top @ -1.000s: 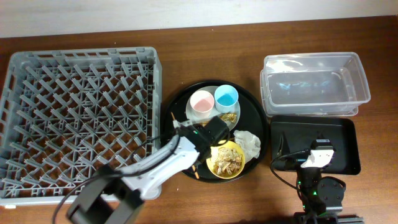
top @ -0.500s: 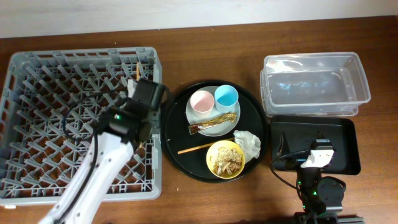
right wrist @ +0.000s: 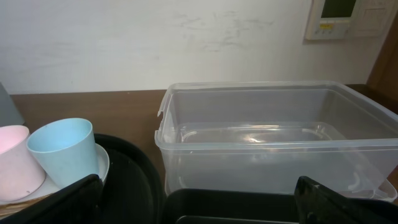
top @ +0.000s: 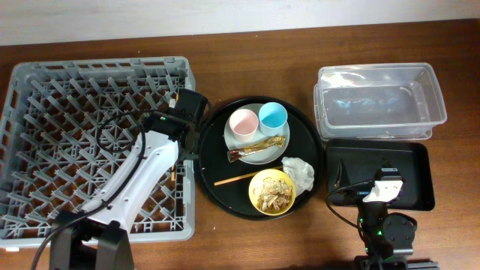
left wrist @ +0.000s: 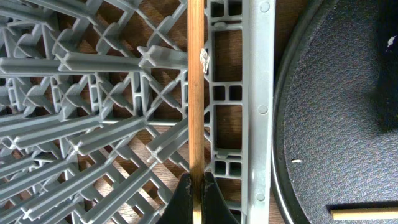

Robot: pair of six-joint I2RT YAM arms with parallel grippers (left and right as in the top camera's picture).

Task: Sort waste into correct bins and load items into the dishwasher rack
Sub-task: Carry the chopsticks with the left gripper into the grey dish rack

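The chopstick [top: 173,173] is low over the lattice along the rack's side [top: 178,207] and would settle there if released, so my left gripper needs to open now.
My left gripper [top: 181,160] is shut on a thin wooden chopstick [left wrist: 196,93], held just inside the right wall of the grey dishwasher rack [top: 90,150]; a bit of it shows in the overhead view [top: 174,174]. A second chopstick [top: 236,178] lies on the round black tray [top: 214,146]. The pale plate [top: 234,139] holds the pink cup [top: 243,122], the blue cup [top: 273,117] and the gold-brown wrapper [top: 259,148]. The yellow bowl [top: 256,182] holds food scraps [top: 271,193]. The white napkin [top: 300,171] lies beside it. My right gripper [top: 379,191] is open and empty.
The clear tub [top: 379,101] stands at the right back, with the shallow black rectangular tray [top: 411,169] in front of it, under my right gripper. In the right wrist view the tub [right wrist: 273,143] is straight ahead and both cups [right wrist: 65,149] are at the left.
My left gripper picked one chopstick off the round tray and carried it left over the rack, ending at the rack's right wall. The right arm has not moved.
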